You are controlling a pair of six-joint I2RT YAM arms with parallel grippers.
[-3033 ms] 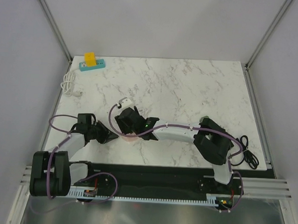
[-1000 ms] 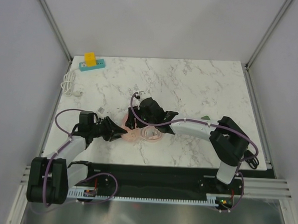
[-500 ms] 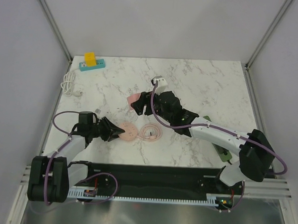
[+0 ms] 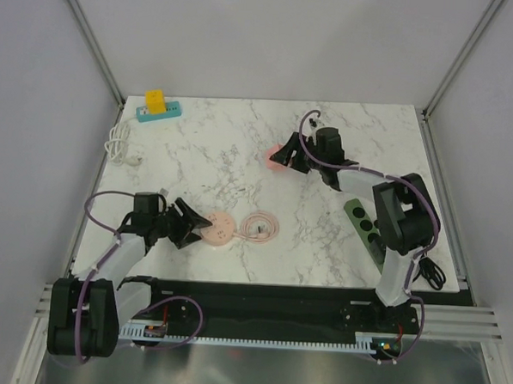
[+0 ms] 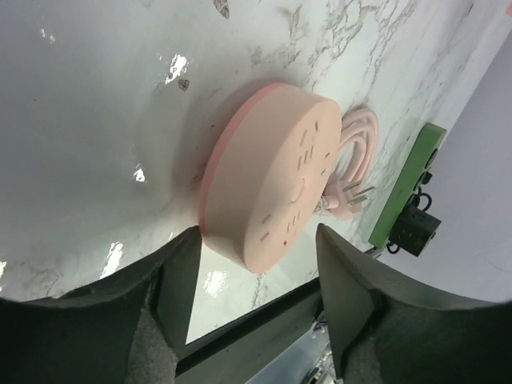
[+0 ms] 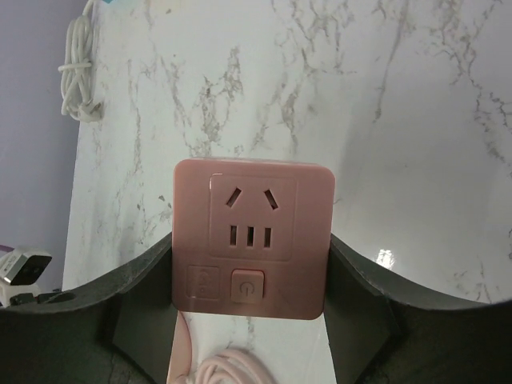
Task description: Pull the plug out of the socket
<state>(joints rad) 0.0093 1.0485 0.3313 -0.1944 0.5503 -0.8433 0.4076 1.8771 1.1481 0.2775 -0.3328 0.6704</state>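
Observation:
The square pink plug block is above the open marble and would drop if my right gripper opened now, so my right gripper should first move it about 6 cm outward and lower it about 5 cm, then let go.
A round pink socket (image 4: 217, 229) lies flat on the marble near the front left, with a coiled pink cord (image 4: 259, 225) beside it. My left gripper (image 4: 188, 226) is open just left of it. In the left wrist view the socket (image 5: 272, 172) sits just ahead of the open fingers (image 5: 180, 276), untouched as far as I can see. My right gripper (image 4: 291, 157) is shut on a square pink plug block (image 4: 275, 157), held far from the socket at mid-table. The right wrist view shows the block (image 6: 252, 236) clamped between both fingers (image 6: 356, 272), its face holes and power button towards the camera.
A green power strip (image 4: 362, 222) lies at the right, partly under the right arm, also in the left wrist view (image 5: 404, 188). A teal strip with a yellow plug (image 4: 158, 108) is at the far left corner. A white cable (image 4: 117, 142) hangs at the left edge, a black cable (image 4: 429, 270) at the front right.
My right gripper has carried the pink plug block off the round socket and away to the back right, just past the middle of the table. The left gripper has stayed at the socket. The green strip now shows.

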